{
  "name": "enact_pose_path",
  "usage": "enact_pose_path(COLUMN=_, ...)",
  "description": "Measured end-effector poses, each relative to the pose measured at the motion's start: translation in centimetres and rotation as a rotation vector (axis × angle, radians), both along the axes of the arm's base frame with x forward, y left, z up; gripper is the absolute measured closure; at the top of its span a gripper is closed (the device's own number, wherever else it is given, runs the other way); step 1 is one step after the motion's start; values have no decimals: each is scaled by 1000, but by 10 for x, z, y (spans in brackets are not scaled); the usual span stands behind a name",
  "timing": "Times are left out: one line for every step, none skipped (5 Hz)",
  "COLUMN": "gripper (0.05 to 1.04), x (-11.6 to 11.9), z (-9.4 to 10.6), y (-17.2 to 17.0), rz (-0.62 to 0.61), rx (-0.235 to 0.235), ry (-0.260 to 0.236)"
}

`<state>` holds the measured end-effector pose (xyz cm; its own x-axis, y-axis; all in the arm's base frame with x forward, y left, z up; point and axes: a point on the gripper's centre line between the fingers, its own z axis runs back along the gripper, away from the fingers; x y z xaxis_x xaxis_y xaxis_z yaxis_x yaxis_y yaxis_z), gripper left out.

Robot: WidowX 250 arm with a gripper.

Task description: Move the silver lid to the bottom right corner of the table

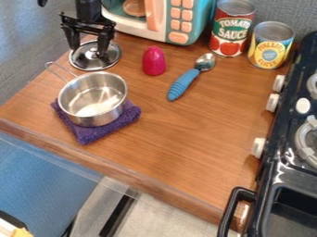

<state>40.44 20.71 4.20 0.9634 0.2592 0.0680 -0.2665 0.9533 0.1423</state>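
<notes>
I need to grab the silver lid point(108, 59) by its central knob next, to set it at the table corner by the stove.
The black gripper point(88, 50) hangs at the upper left, its two fingers apart and pointing down over the silver lid point(108, 59). The lid lies on the wooden table point(192, 134), a round glassy disc with a metal rim, behind the pot. Its middle stands between the fingertips as seen from here; whether they touch it I cannot tell.
A silver pot point(93, 99) sits on a folded purple cloth point(93, 133) just in front of the lid. Right of the lid are a pink object point(153, 60) and a blue-handled spoon point(183, 84). Behind stand a toy microwave point(180, 21) and two cans; a stove point(285, 171) borders the right.
</notes>
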Motion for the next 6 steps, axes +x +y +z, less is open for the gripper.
enact_pose_path(gripper=428, x=1, z=0, y=-3, rz=-5, rx=6, ry=3)
enact_pose_path(gripper=728, x=1, z=0, y=-3, rz=-15, rx=7, ry=3)
enact_pose_path(gripper=805, x=-1, z=0, y=-4, rz=-31, rx=3, ry=4)
enact_pose_path(gripper=805, x=-7, z=29, y=-12, rz=-57, rx=9, ry=-39)
enact_pose_path(gripper=805, x=-9, z=83, y=-45, rz=-109, rx=-1, ry=-167)
enact_pose_path(gripper=805, x=-26, z=120, y=-102, rz=-218, rx=-20, ry=-258)
